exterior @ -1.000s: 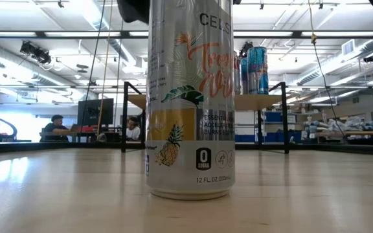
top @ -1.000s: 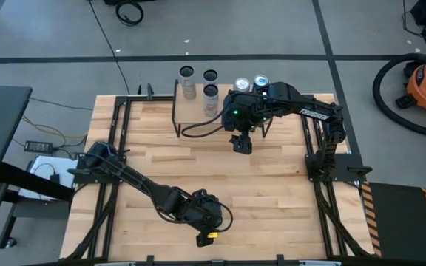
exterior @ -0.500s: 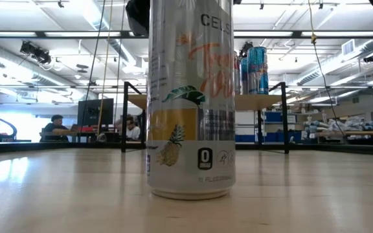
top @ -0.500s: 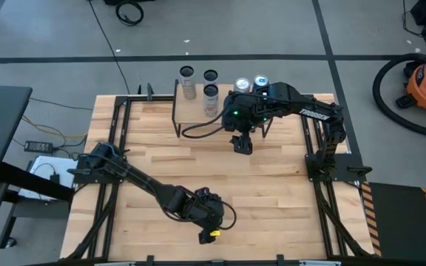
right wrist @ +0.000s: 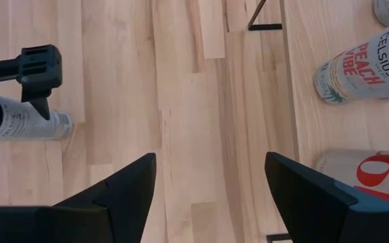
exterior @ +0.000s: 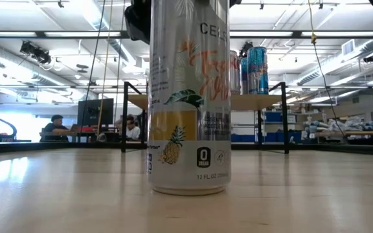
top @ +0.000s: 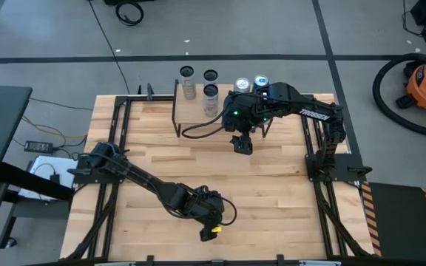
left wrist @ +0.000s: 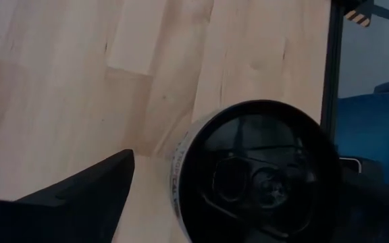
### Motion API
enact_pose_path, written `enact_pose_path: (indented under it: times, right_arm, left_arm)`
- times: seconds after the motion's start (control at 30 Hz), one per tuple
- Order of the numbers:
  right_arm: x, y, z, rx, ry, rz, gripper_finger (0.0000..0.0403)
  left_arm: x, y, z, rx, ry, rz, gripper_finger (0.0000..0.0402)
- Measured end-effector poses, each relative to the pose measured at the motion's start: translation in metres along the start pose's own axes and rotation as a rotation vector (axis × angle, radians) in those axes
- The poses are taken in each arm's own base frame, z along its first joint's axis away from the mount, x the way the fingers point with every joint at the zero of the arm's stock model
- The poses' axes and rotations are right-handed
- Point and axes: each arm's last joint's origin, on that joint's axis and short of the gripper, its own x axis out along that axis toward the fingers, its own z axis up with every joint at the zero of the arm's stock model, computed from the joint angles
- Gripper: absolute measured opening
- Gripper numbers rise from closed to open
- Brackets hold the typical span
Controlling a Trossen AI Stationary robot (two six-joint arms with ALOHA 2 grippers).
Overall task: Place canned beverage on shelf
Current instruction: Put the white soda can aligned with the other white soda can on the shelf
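My left gripper should close on the can now, because its fingers reach down past the dark top [left wrist: 261,177], beside the can's printed side [left wrist: 180,172].
A tall white canned beverage [exterior: 190,97] with a pineapple print stands upright on its base near the table's near edge. Its dark top [left wrist: 262,169] shows from above in the left wrist view. My left gripper [top: 211,224] is open over it, one finger [left wrist: 80,196] clear of the can on one side and the other on the opposite side. The shelf [exterior: 264,101] stands at the table's far side with several cans [top: 211,92] on it. My right gripper [right wrist: 211,196] hangs open high above the table, in front of the shelf, holding nothing. My left gripper comes at the can from above, slanting down, with its fingers on either side of the can's top. One finger lies close by the rim [left wrist: 329,158], but that side is dark, so I cannot tell whether it touches. The can stands upright on the table.
Bare wooden tabletop [top: 272,199] lies between the can and the shelf. Black frame rails [top: 324,177] run along the table's left and right sides. People sit at desks in the room beyond the table [exterior: 57,126].
My left gripper has moved a little toward the table's right edge and slightly down over the can, still open. The can, still upright, has slid a short way toward the far edge, away from the low camera.
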Motion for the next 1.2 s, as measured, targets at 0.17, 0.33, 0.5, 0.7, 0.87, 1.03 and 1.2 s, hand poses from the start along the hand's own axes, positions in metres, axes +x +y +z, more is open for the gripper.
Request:
enact_pose_path:
  times: [0.17, 0.33, 0.5, 0.7, 0.87, 1.03, 1.2]
  right_arm:
    - [0.0, 0.0, 0.0, 0.0, 0.0, 0.0, 0.0286]
    - [0.0, 0.0, 0.0, -0.001, 0.0, 0.0, 0.0286]
    - [0.0, -0.001, 0.0, -0.002, 0.001, -0.021, 0.0285]
    - [0.0, -0.001, -0.002, -0.004, 0.026, -0.025, 0.0285]
    - [0.0, -0.001, -0.003, -0.004, 0.028, -0.027, 0.0285]
    - [0.0, -0.001, -0.003, -0.004, 0.028, -0.027, 0.0285]
    - [-0.002, 0.0, -0.004, -0.003, 0.022, -0.008, 0.0285]
  left_arm:
    - [0.0, 0.002, 0.001, 0.007, 0.002, 0.006, 0.0363]
    - [0.0, 0.003, 0.001, 0.047, 0.005, 0.012, 0.0307]
    - [-0.005, 0.007, 0.001, 0.065, 0.027, 0.032, 0.0262]
    - [-0.01, 0.013, 0.003, 0.079, 0.039, 0.048, 0.0269]
    - [-0.015, 0.018, -0.001, 0.134, 0.094, 0.082, 0.0273]
    - [-0.036, 0.029, 0.003, 0.153, 0.118, 0.102, 0.0273]
    - [-0.075, 0.045, 0.013, 0.144, 0.075, 0.097, 0.0274]
